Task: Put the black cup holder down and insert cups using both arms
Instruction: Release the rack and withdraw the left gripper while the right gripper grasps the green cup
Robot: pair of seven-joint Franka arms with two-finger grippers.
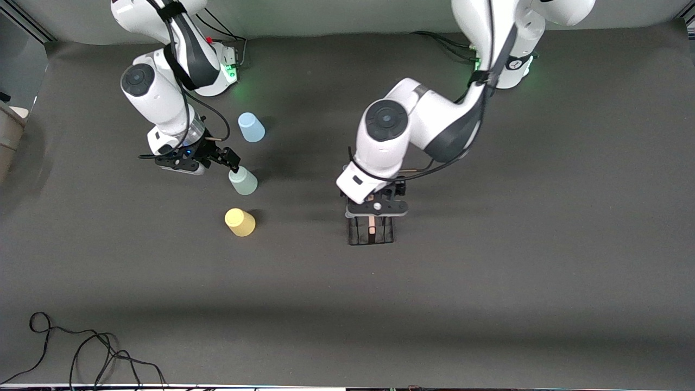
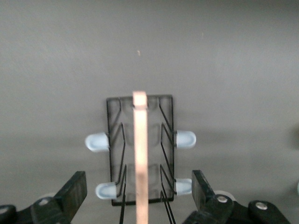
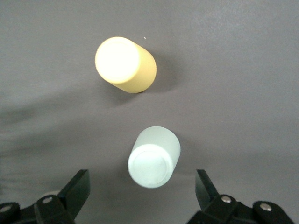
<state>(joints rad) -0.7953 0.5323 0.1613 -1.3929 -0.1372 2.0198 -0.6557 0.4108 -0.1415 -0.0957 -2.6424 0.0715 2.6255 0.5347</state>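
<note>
The pale green cup should be picked up next by its side near the cup's closed end [image 1: 242, 180]. My right gripper should then put it onto the black cup holder [image 1: 371, 232].
The black cup holder [image 1: 371, 232] stands on the dark table near the middle, its wooden rod handle [image 2: 140, 154] on top and pale-tipped pegs [image 2: 97, 141] sticking out both sides. My left gripper [image 1: 376, 208] [image 2: 138, 186] hangs open just above it, one finger on each side, touching nothing. The pale green cup [image 1: 243, 181] [image 3: 154, 157] stands closed end up toward the right arm's end. My right gripper [image 1: 225, 158] [image 3: 140, 186] is open above it and holds nothing. The yellow cup [image 1: 240, 222] [image 3: 125, 64] stands nearer the front camera, the light blue cup [image 1: 251, 127] farther.
Black cables [image 1: 81, 353] lie coiled at the table's front edge toward the right arm's end. A beige object [image 1: 11, 130] sits just off the table at that same end. Both arm bases [image 1: 228, 70] [image 1: 510, 70] glow green at the back.
</note>
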